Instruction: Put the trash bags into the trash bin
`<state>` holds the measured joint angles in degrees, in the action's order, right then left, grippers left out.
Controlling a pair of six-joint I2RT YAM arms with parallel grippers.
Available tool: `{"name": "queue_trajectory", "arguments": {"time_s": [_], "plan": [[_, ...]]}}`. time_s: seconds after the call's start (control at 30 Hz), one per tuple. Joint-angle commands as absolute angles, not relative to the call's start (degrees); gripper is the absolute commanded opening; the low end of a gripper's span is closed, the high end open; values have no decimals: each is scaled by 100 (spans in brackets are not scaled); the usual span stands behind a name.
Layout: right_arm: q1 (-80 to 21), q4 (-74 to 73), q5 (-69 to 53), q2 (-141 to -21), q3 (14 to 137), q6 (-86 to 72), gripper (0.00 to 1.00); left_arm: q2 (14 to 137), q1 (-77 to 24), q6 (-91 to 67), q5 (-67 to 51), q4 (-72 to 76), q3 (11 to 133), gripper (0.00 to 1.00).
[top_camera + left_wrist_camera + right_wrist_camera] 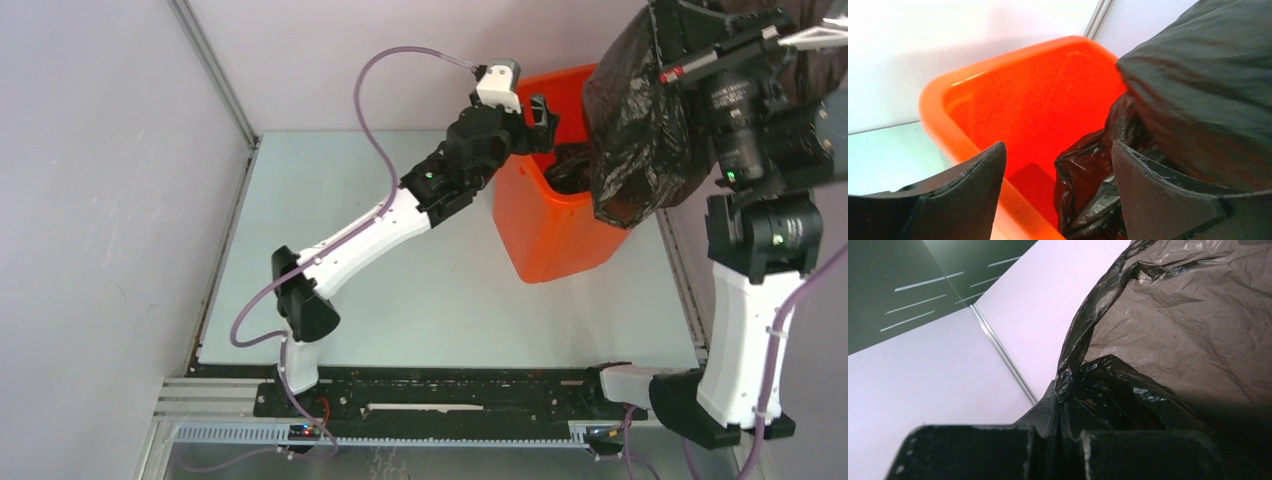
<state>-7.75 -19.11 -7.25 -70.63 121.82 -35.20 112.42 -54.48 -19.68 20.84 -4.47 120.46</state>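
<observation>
I need to grab the orange trash bin by its side rim [537,177] [1020,204] with my left gripper, so the bin's opening stays free to take the hanging bag.
The orange trash bin [545,235] stands at the table's back right, tilted toward the left arm. My left gripper [540,112] is open at the bin's near-left rim [935,120], its jaws spread with nothing between them. A crumpled black trash bag [1088,180] lies inside the bin. My right gripper [1060,405] is shut on a second black trash bag [640,120], held high so that it hangs over the bin's right side; the plastic [1173,325] fills the right wrist view. The right fingertips are hidden in the top view.
The pale table surface [330,200] stretches left of the bin. White walls and a metal frame post [215,70] enclose the back and left. The right arm's upper links [760,150] rise beside the table's right edge.
</observation>
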Motion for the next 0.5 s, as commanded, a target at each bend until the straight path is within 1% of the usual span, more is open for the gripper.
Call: {"name": "queue_trajectory", "arguments": {"time_s": [0.0, 0.17, 0.2, 0.27, 0.3, 0.4, 0.47], "plan": [[-635, -1745, -1067, -7486, 12711, -3904, 0, 10226, -5323, -2093, 2110, -1084, 12123, 84], [-526, -1465, -1207, -8130, 13539, -4418, 0, 9480, -5284, -2550, 1790, -1706, 11755, 94], [-512, -1375, -1269, -8275, 13703, -4606, 0, 9340, -5278, -2727, 1808, -1756, 11593, 94], [-466, -1105, -1507, -8513, 13916, -4998, 0, 9121, -5274, -3222, 1963, -1893, 11222, 89], [-458, -939, -1646, -8592, 13946, -5193, 0, 9046, -5273, -3496, 2005, -1963, 11045, 89], [-450, -627, -2070, -8627, 13798, -5263, 0, 9012, -5216, -4315, 1873, -2212, 10752, 90], [-409, -717, -2253, -8471, 13375, -5162, 0, 9149, -5116, -4881, 1456, -2279, 10727, 91]]}}
